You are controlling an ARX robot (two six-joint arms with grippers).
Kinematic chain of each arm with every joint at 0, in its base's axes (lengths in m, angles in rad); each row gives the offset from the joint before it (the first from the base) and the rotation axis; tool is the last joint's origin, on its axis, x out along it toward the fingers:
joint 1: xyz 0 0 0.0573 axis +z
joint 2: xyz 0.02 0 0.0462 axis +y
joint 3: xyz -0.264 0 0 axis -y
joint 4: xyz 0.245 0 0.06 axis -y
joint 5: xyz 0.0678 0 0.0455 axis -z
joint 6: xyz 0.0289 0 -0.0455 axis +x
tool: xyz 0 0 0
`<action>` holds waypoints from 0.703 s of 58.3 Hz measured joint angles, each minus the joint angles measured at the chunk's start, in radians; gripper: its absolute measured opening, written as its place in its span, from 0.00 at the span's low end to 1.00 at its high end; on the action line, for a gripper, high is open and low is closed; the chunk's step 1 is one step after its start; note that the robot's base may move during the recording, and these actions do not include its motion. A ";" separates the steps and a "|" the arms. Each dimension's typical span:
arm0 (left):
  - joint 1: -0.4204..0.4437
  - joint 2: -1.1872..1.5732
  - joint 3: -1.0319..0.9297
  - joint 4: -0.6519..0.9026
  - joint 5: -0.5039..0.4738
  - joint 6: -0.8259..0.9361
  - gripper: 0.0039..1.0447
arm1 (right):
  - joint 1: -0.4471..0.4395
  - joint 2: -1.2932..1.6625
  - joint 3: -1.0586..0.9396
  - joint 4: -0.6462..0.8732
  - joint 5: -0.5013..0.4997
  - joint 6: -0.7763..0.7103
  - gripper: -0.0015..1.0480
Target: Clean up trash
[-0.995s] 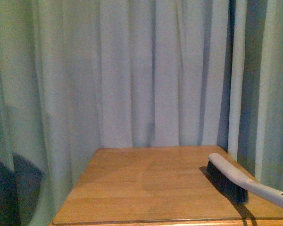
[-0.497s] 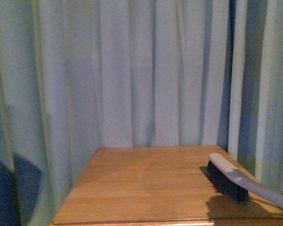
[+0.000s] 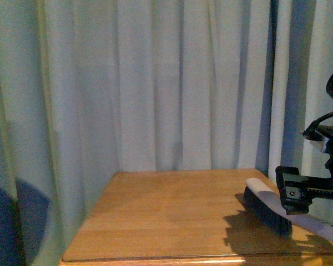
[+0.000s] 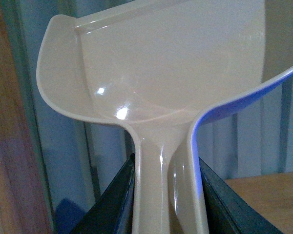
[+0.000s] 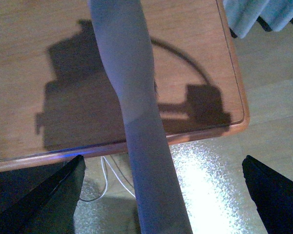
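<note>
The brush's handle sticks out past the edge of the table and leaves room for fingers. My right gripper needs to pick up the brush by its slim handle next.
The trash is out of view in every frame. My left gripper is shut on the handle of a pale beige dustpan, whose scoop is raised in front of the curtain. A brush with dark bristles and a pale grey handle lies at the right side of the wooden table. My right gripper hovers over that handle. In the right wrist view the right gripper is open, with the brush handle running between its wide-apart fingers and touching neither.
Pale curtains hang right behind the table and down both sides. The brush handle sticks out past the table's edge over a light floor, where a white cable lies.
My right arm has come into the front view from the right and now sits over the brush handle, casting a shadow on the table. The brush has not moved.
</note>
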 joint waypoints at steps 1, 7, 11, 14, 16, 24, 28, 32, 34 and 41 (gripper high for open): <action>0.000 0.000 0.000 0.000 0.000 0.000 0.27 | 0.000 0.003 0.000 0.001 0.000 0.000 0.93; 0.000 0.000 0.000 0.000 0.000 0.000 0.27 | 0.000 0.021 0.000 0.007 -0.003 0.009 0.93; 0.000 0.000 0.000 0.000 0.000 0.000 0.27 | 0.000 0.033 -0.001 0.020 -0.006 0.015 0.93; 0.000 0.000 0.000 0.000 0.000 0.000 0.27 | 0.000 0.039 -0.004 0.031 -0.006 0.016 0.93; 0.000 0.000 0.000 0.000 0.000 0.000 0.27 | 0.000 0.042 -0.005 0.034 -0.006 0.018 0.93; 0.000 0.000 0.000 0.000 0.000 0.000 0.27 | 0.000 0.050 -0.020 0.049 -0.007 0.020 0.82; 0.000 0.000 0.000 0.000 0.000 0.000 0.27 | 0.000 0.055 -0.024 0.051 -0.014 0.021 0.72; 0.000 0.000 0.000 0.000 0.000 0.000 0.27 | 0.000 0.060 -0.025 0.054 -0.015 0.021 0.63; 0.000 0.000 0.000 0.000 0.000 0.000 0.27 | -0.001 0.061 -0.026 0.056 -0.017 0.021 0.58; 0.000 0.000 0.000 0.000 0.000 0.000 0.27 | -0.001 0.061 -0.031 0.073 -0.018 0.021 0.41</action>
